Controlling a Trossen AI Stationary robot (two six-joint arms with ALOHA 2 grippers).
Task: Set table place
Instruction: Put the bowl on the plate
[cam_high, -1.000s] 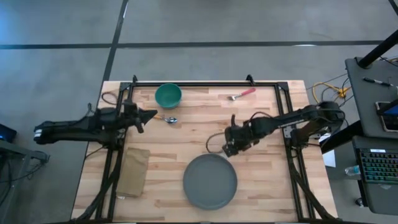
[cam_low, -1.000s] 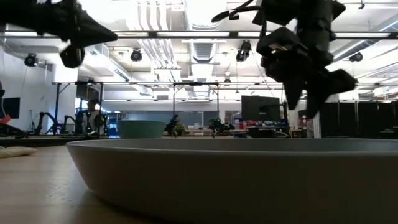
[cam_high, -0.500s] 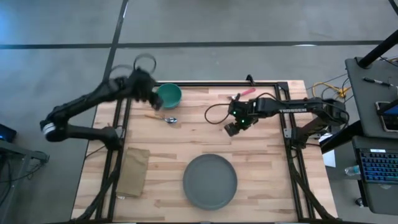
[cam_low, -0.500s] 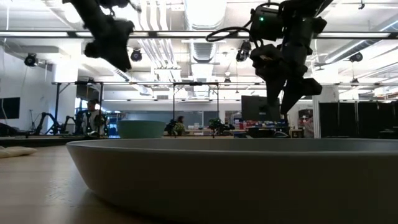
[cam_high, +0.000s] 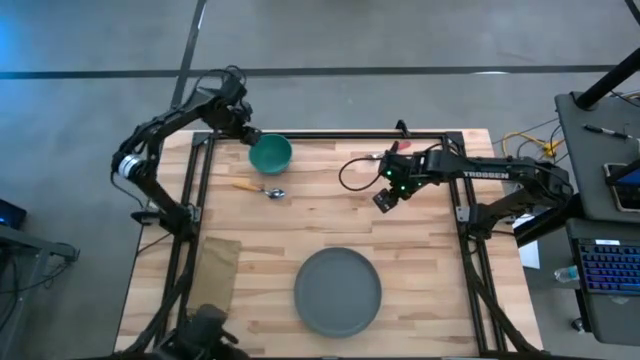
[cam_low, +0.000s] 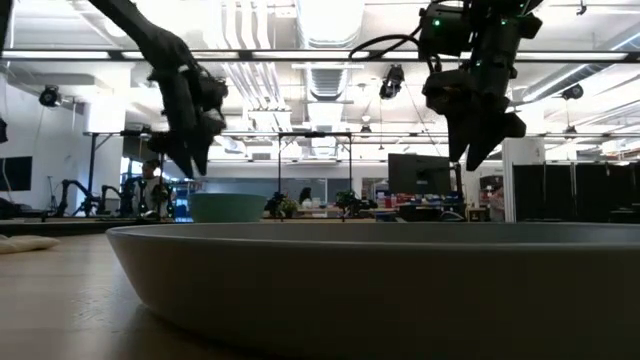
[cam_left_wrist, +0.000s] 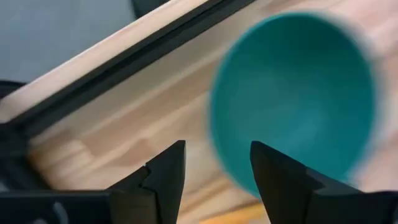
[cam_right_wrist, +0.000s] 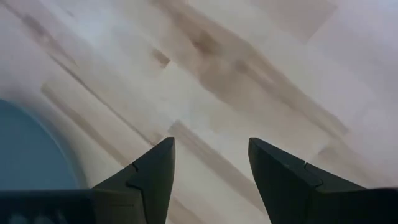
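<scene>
The teal bowl needs to go on the grey plate (cam_high: 338, 291), so next I should grip the bowl with my left gripper by its rim (cam_high: 251, 152).
A teal bowl (cam_high: 270, 153) (cam_left_wrist: 292, 93) stands upright near the far edge of the table (cam_high: 430, 260). My left gripper (cam_high: 249, 136) (cam_left_wrist: 217, 163) hangs open just beyond the bowl's left rim and touches nothing. A spoon (cam_high: 262, 188) with a wooden handle lies in front of the bowl. A grey plate (cam_high: 338, 291) (cam_low: 380, 280) rests flat toward the near edge. My right gripper (cam_high: 384, 198) (cam_right_wrist: 211, 163) hovers open over bare wood at the centre right, above the table (cam_low: 478, 140).
A tan napkin (cam_high: 215, 275) lies flat at the near left. A pink-handled fork (cam_high: 384, 156) lies at the far right, partly under my right arm. The black rail frame (cam_high: 330, 134) edges the table. There is open wood between the plate and the bowl.
My left gripper has swung from beside the spoon, down and toward the far edge, to the bowl's left rim, and it has opened. My right gripper has risen from the plate's far rim and gone toward the far edge. The spoon, bowl and plate have stayed put.
</scene>
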